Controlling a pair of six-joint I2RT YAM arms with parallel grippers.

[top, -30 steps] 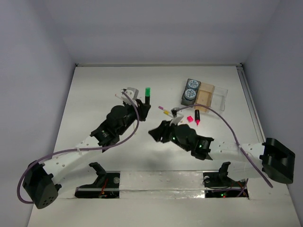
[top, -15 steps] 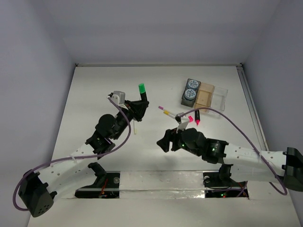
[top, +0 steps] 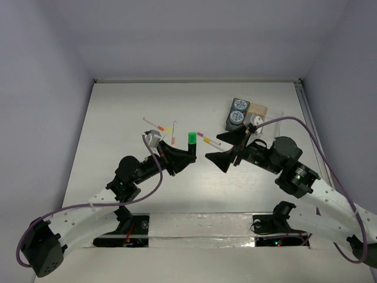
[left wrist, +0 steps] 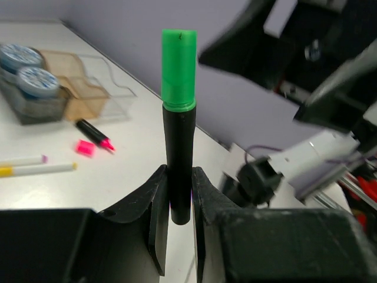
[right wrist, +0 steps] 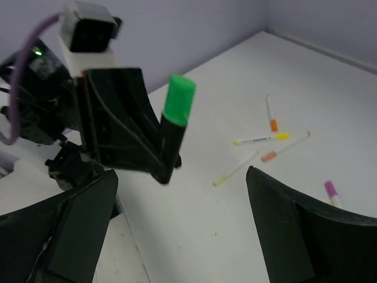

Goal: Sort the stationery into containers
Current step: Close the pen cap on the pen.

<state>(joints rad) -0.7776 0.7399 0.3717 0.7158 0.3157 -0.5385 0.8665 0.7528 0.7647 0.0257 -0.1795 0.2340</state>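
I will next use my right gripper to grab the marker at its green cap end, so the marker can be sorted into its container. My left gripper holds the body of the marker.
A black marker with a green cap stands upright in my left gripper, which is shut on its black barrel. My right gripper faces it from the right, wide open with nothing between its fingers; the marker stands a little way in front of them. Thin white pens lie behind the left gripper, and two more pens lie between the arms. The clear tray holds two round canisters.
A black marker with a pink tip and a loose pink cap lie in front of the tray; the right arm hides them from above. A raised rail borders the table on the right.
My left arm has swung slightly right and toward the front with the green-capped marker. My right gripper has lifted from the pens, moved right, turned toward the marker and opened wide.
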